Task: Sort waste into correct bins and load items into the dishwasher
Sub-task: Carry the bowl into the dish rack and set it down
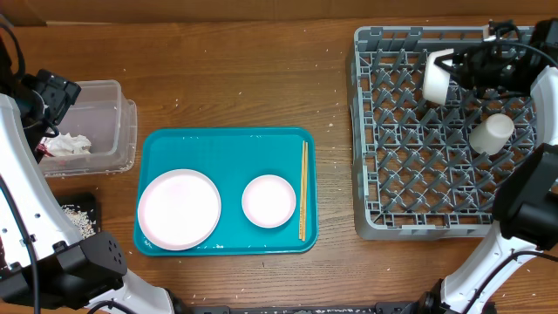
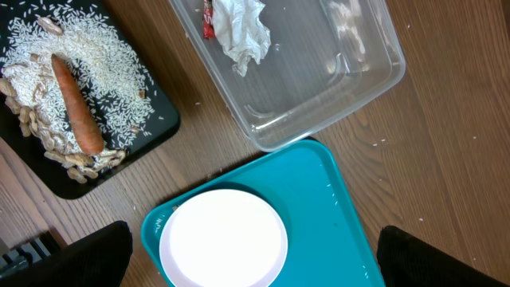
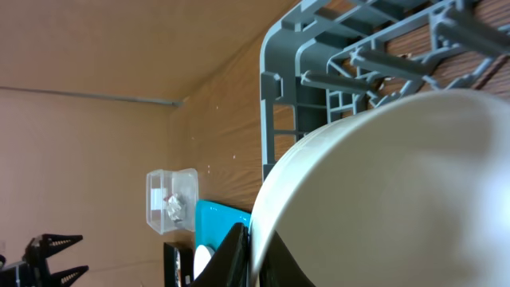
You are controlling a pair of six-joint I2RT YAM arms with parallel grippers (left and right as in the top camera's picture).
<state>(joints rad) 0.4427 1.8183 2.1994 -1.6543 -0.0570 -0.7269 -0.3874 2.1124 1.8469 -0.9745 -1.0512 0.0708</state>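
The white bowl (image 1: 436, 77) (image 3: 398, 191) stands among the rack's grey wires, inside the rack's outer side. It is time for my right gripper to release the bowl now, as the bowl would rest there.
My right gripper (image 3: 256, 257) is shut on the rim of a white bowl (image 3: 398, 191), held on edge over the far part of the grey dishwasher rack (image 1: 410, 174); the overhead view shows that bowl (image 1: 436, 77) beside a white cup (image 1: 492, 133) lying in the rack. My left gripper (image 2: 255, 271) is open, hovering by the clear tub, left of the large plate (image 2: 223, 239) on the teal tray (image 2: 335, 207). The clear tub (image 2: 319, 88) holds the crumpled napkin (image 2: 243, 28) and red wrapper (image 2: 209, 20). The black tray (image 2: 155, 119) carries rice (image 2: 103, 60) and the orange stick (image 2: 77, 104).
On the teal tray (image 1: 166, 144) also sit a small bowl (image 1: 268, 201) and chopsticks (image 1: 303, 190) along its right side. Bare wooden table lies between the tray and the rack. Pale nut-like bits line the black tray's near edge.
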